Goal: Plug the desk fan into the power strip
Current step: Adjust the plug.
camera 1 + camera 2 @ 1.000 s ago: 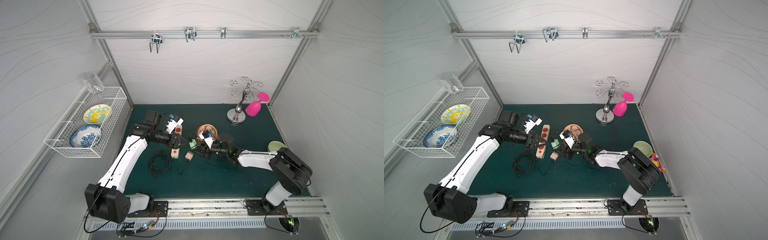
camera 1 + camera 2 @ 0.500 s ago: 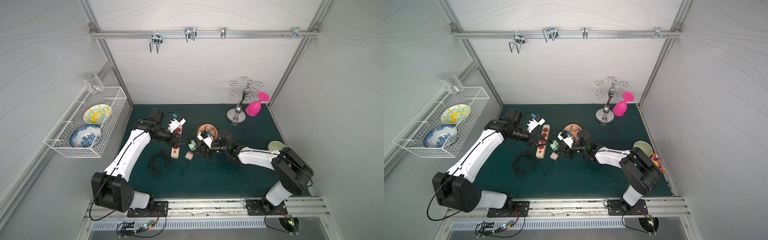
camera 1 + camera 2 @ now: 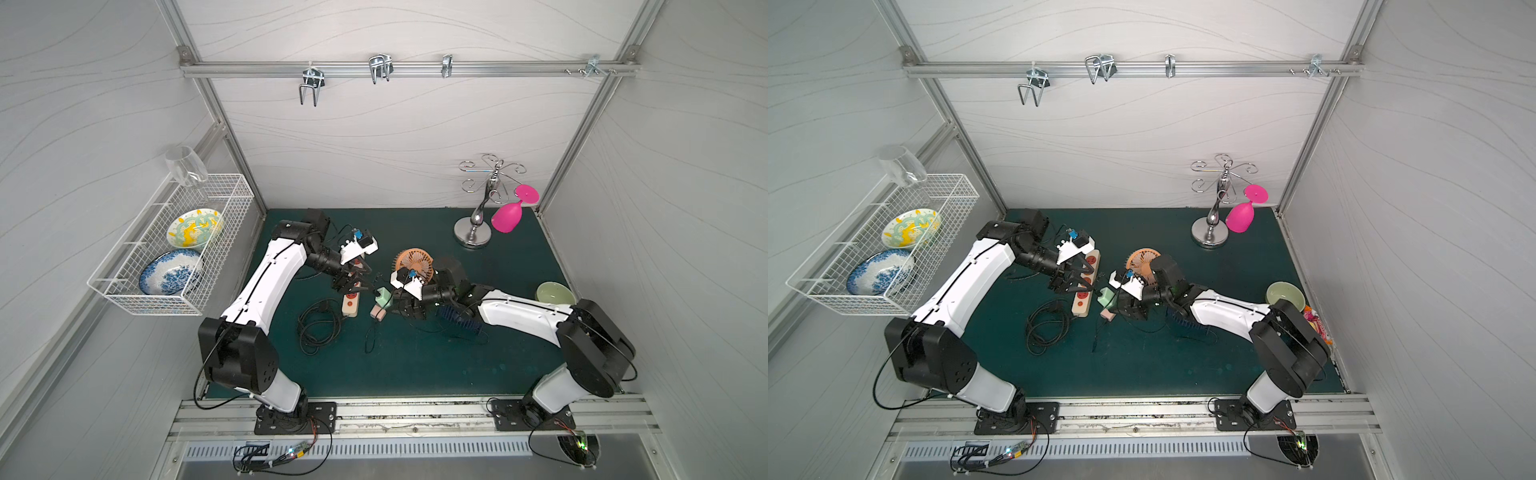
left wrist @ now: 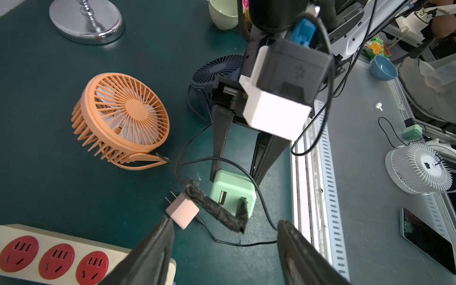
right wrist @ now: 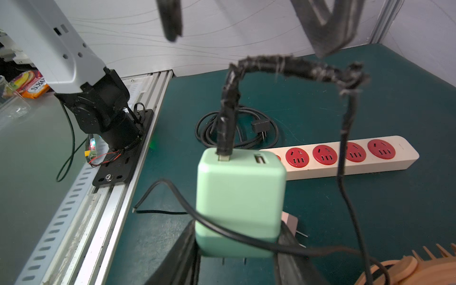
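Note:
My left gripper grabs the mint-green adapter (image 5: 239, 197) by opposite sides at its cord end next, leaving the adapter's pins free to plug into the power strip.
The orange desk fan (image 3: 414, 266) (image 4: 121, 118) stands mid-mat. Its thin black cord ends in a tape-wrapped loop (image 5: 283, 66) plugged into a mint-green adapter (image 5: 239, 197) (image 4: 233, 195). My right gripper (image 5: 237, 229) (image 3: 395, 301) is shut on that adapter and holds it off the mat, prongs down. The cream power strip (image 5: 345, 155) (image 3: 351, 305) (image 4: 49, 254) with red sockets lies just beyond, its sockets bare. My left gripper (image 4: 224, 223) (image 3: 361, 282) hovers open over the strip, its fingers apart on either side of the taped loop and touching nothing.
A pink adapter (image 4: 182, 211) lies on the mat beside the green one. A dark blue fan (image 4: 217, 71) sits under my right arm. The strip's coiled black cord (image 3: 318, 328) lies to its left. A glass stand (image 3: 478, 224) and green bowl (image 3: 555, 293) are at the right.
My left gripper has shifted right along the strip towards the green adapter, and its arm has swung back. The right gripper has kept its grip and hardly moved.

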`<action>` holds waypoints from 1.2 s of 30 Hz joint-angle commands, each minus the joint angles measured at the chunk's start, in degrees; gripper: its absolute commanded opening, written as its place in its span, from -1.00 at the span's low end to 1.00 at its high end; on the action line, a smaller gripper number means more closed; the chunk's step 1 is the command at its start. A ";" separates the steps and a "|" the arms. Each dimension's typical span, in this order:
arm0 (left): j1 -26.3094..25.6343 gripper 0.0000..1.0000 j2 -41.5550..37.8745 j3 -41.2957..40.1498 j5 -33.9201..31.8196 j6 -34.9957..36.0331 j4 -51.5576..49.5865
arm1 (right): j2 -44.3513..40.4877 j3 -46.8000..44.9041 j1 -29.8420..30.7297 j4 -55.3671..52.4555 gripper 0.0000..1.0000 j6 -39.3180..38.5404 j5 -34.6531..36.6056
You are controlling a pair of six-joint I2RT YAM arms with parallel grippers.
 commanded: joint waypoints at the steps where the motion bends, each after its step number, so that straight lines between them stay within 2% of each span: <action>1: 0.14 0.42 -0.15 1.63 0.00 5.27 -3.38 | -1.64 0.83 1.11 0.35 -1.00 -2.49 2.63; 4: 0.16 0.44 -1.19 -0.24 0.80 8.83 -3.83 | -2.43 -0.72 1.16 3.18 -1.00 -1.37 3.20; 11: -0.64 0.55 -3.78 -4.62 3.53 15.80 -2.06 | -1.63 0.65 1.16 1.94 -1.00 0.35 -0.02; 24: -1.77 0.63 -2.13 -6.90 -1.11 15.60 3.33 | -0.70 2.32 1.24 1.50 -1.00 1.99 -3.31; 36: -3.89 0.39 -1.71 -7.42 0.10 16.75 3.58 | 0.80 4.10 1.29 0.02 -1.00 2.27 -4.39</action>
